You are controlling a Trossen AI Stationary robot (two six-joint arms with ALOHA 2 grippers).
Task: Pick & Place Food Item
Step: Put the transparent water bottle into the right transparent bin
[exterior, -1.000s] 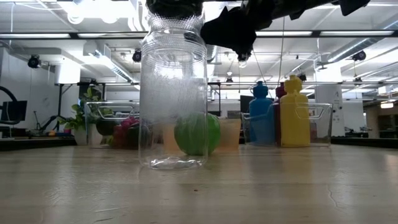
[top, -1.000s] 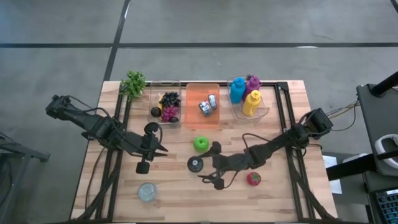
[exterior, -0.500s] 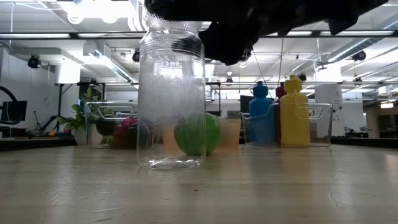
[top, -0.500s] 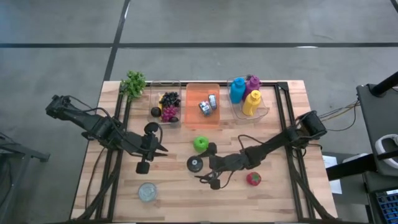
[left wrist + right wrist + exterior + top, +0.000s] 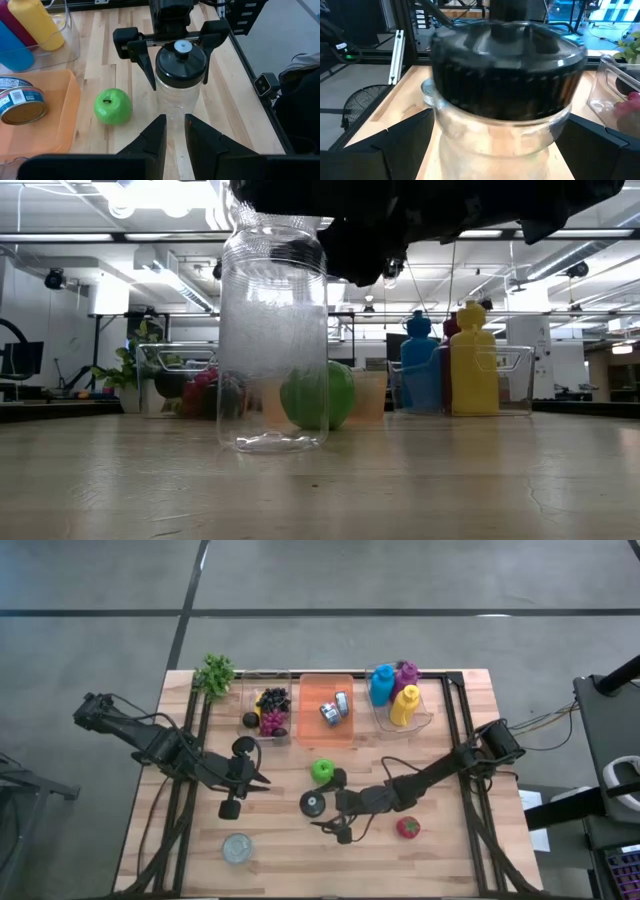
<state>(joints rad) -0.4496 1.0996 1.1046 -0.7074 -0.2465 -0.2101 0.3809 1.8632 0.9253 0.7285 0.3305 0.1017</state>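
Note:
The right gripper's fingers stand on both sides of the neck, under the black lid, so my right gripper closes on the jar's neck (image 5: 500, 135) next.
A clear glass jar (image 5: 313, 803) with a black lid (image 5: 182, 55) stands upright on the wooden table, just in front of a green apple (image 5: 322, 771). My right gripper (image 5: 179, 82) is open, and its fingers reach level from the table's right, one on either side of the jar's neck. A red fruit (image 5: 407, 828) lies beside the right arm, toward the near edge. My left gripper (image 5: 262, 781) hovers left of the jar, pointing at it, shut on nothing. My right gripper has one finger (image 5: 146, 67) on each side of the jar's neck, just below the lid (image 5: 500, 75). I cannot tell whether either finger touches the neck.
Along the far edge stand a clear bin of grapes (image 5: 268, 710), an orange bin with cans (image 5: 326, 708) and a clear bin of coloured bottles (image 5: 400, 695). A green plant (image 5: 214, 673) sits at the far left. A small clear round thing (image 5: 237, 848) lies near the front left.
My right gripper has moved toward the table's left edge and a little down, staying open, so its fingers now flank the jar's neck.

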